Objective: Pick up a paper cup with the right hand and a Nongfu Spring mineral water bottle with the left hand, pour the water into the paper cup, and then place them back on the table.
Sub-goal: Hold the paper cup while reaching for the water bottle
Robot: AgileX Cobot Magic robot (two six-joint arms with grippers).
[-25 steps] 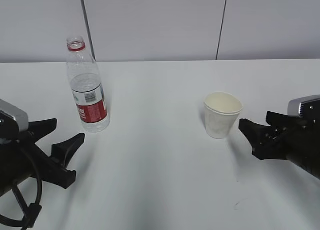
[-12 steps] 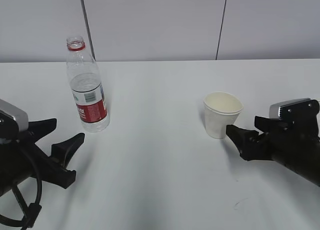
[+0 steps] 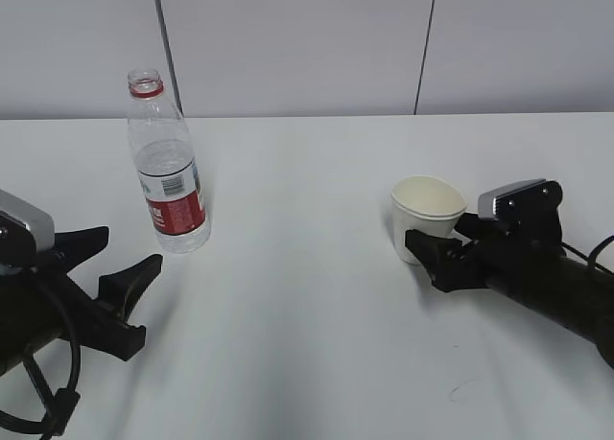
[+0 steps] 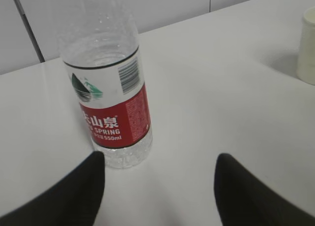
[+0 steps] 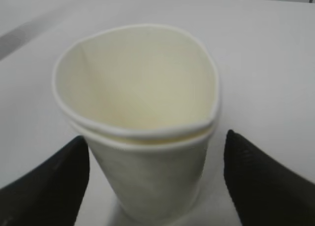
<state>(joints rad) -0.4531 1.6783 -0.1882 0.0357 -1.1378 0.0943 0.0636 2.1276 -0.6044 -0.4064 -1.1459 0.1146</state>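
The right gripper grabs the paper cup by its side next. The paper cup's opening [image 3: 428, 195] then stays free to catch the water.
The Nongfu Spring bottle [image 3: 169, 176] stands upright and uncapped at the table's left, with water [image 3: 165, 162] up to just above its label. My left gripper [image 3: 128, 249] is open, low and just in front of it. In the left wrist view the bottle [image 4: 112, 95] stands just beyond the left fingertip of the gripper [image 4: 160, 162]. The paper cup [image 3: 423, 217], with a doubled rim, stands upright and empty at the right. My right gripper [image 3: 439, 234] is open with one finger on each side of the cup. In the right wrist view the cup [image 5: 142, 117] fills the gap of the gripper [image 5: 155, 143], and small gaps show beside both fingers.
The white table [image 3: 307, 344] stretches between the two arms. A grey panelled wall [image 3: 288, 47] runs behind the table's far edge. The cup also shows at the right edge of the left wrist view [image 4: 308, 48].
My right gripper has moved left, from beside the cup to straddling it with its open fingers. The left arm, the bottle and the cup have not moved.
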